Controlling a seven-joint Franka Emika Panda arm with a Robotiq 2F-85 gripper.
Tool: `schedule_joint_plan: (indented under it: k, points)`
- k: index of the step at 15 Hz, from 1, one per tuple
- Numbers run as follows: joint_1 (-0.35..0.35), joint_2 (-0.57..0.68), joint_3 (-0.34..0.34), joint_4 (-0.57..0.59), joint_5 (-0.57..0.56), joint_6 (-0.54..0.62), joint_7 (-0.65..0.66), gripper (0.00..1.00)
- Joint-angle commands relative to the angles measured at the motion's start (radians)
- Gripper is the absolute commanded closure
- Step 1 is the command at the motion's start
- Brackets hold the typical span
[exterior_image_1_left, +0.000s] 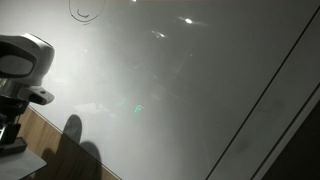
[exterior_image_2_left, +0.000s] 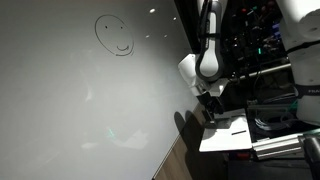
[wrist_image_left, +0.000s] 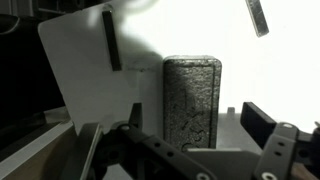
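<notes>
The block (wrist_image_left: 192, 95) is between my open fingers with both sides free, and closing now would catch the block, so it is time to close.
In the wrist view a dark grey textured block (wrist_image_left: 192, 95), like a board eraser, lies flat on a white surface. My gripper (wrist_image_left: 197, 125) is open, with one finger on each side of the block and a gap on both sides. In both exterior views the arm (exterior_image_2_left: 205, 60) hangs beside a large whiteboard (exterior_image_2_left: 70, 100), with the gripper (exterior_image_2_left: 212, 108) low over a small white tabletop (exterior_image_2_left: 228, 135). In an exterior view only the arm's wrist (exterior_image_1_left: 20, 70) shows at the left edge. The block is visible in an exterior view.
A smiley face (exterior_image_2_left: 115, 37) is drawn on the whiteboard; it also shows at the top of an exterior view (exterior_image_1_left: 85, 10). A white sheet (wrist_image_left: 85, 70) with a dark strip (wrist_image_left: 112, 40) lies under the block. Dark equipment racks (exterior_image_2_left: 270, 60) stand behind the arm.
</notes>
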Motion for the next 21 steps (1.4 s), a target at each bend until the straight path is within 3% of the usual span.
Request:
schedule_joint_plan:
  k: [1,2,3,4,10,11,12,14,17,21]
  points:
    - [0.023,0.022,-0.027,0.02,-0.011,0.026,-0.019,0.0]
    - [0.025,0.022,-0.03,0.024,-0.016,0.025,-0.02,0.0]
    - [0.026,0.023,-0.032,0.028,-0.021,0.025,-0.019,0.09]
    - [0.026,0.025,-0.034,0.032,-0.028,0.026,-0.017,0.26]
    - [0.018,0.049,-0.062,0.025,-0.068,0.042,-0.017,0.71]
    - [0.017,0.049,-0.066,0.024,-0.068,0.042,-0.02,0.37]
    - [0.016,0.049,-0.071,0.023,-0.068,0.042,-0.021,0.22]
    - [0.017,0.051,-0.078,0.017,-0.067,0.045,-0.022,0.61]
    - [0.022,0.05,-0.083,0.01,-0.067,0.047,-0.022,0.72]
    - [0.024,0.03,-0.08,0.005,-0.067,0.036,-0.021,0.72]
